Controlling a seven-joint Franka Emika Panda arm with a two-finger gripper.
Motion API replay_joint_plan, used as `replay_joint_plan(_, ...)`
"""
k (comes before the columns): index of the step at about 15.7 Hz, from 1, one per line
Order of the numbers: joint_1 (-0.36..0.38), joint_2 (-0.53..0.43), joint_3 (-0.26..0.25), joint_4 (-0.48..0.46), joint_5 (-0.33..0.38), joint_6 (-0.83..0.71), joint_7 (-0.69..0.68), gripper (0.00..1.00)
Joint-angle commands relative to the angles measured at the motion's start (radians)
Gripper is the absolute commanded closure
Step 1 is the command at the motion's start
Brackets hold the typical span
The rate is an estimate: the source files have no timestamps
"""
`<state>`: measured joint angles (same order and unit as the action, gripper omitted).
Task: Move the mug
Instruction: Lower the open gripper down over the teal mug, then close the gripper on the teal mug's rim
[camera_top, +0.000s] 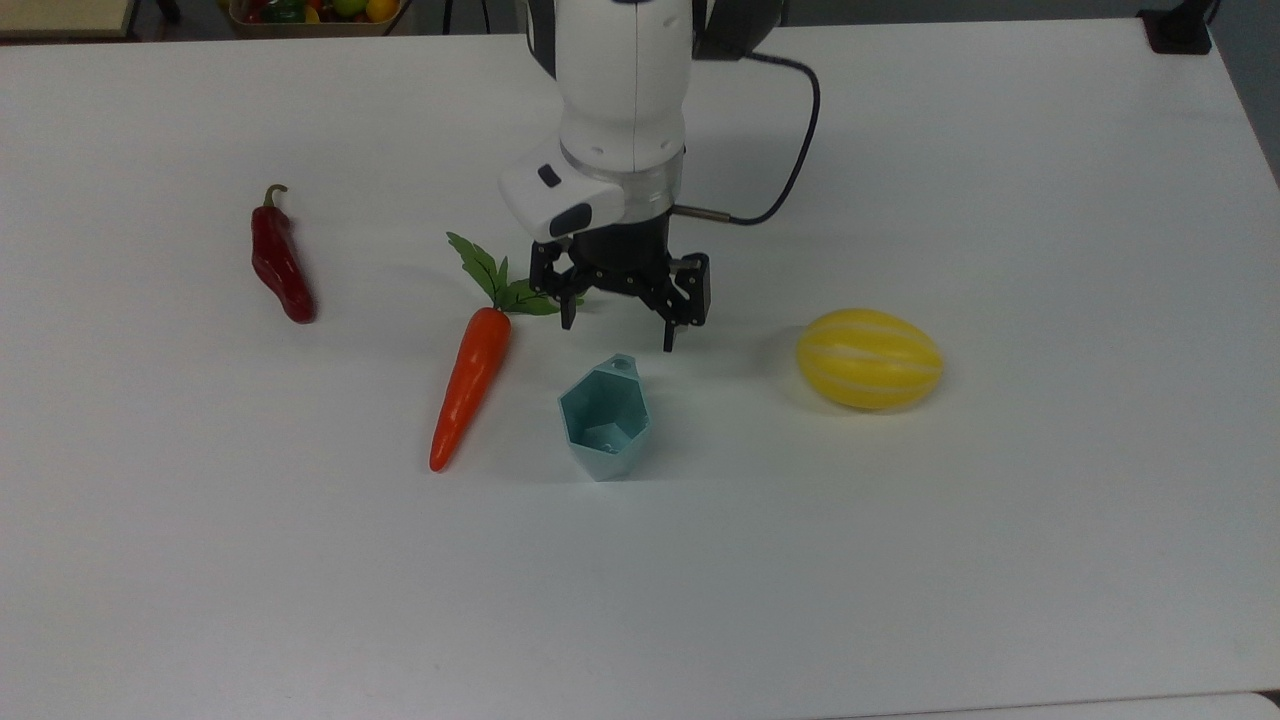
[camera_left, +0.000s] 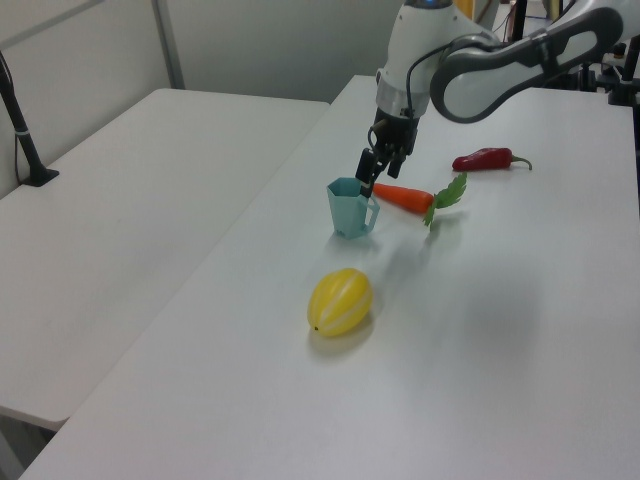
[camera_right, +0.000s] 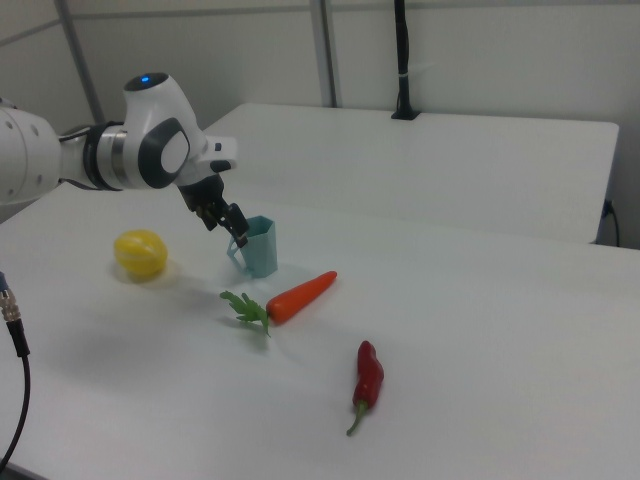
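Note:
I should next grab the teal mug by its small handle (camera_left: 373, 213) with my gripper, to move the mug across the white table.
The mug (camera_top: 604, 420) is a small pale teal cup with faceted walls. It stands upright on the white table (camera_top: 900, 560), its loop handle pointing toward the arm. In the top view my gripper (camera_top: 618, 333) hangs open just beyond that handle, fingers pointing down with nothing between them. In the left view the gripper (camera_left: 370, 176) hovers at the right side of the mug (camera_left: 350, 208), by the handle. The right view shows the gripper (camera_right: 228, 226) close beside the mug (camera_right: 260, 245), apart from it as far as I can tell.
An orange carrot (camera_top: 470, 385) with green leaves lies at the top view's left of the mug, its leaves near my gripper. A red chili (camera_top: 280, 262) lies further left. A yellow striped melon (camera_top: 868, 358) sits to the right. A second table (camera_left: 120, 220) adjoins.

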<state>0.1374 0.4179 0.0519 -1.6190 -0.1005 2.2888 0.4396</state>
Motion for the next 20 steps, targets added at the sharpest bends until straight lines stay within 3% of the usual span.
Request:
replay_joint_plan(1, 0.007, 0.050, -0.003, 0.024, -0.034, 0.041, 0.025, 0.00)
replay_joint_plan(9, 0.019, 0.122, -0.003, 0.025, -0.096, 0.089, 0.034, 0.01)
replay_joint_plan(15, 0.019, 0.134, -0.003, 0.025, -0.105, 0.109, 0.034, 0.34)
replay_joint_plan(20, 0.019, 0.136, -0.003, 0.024, -0.125, 0.112, 0.033, 0.46)
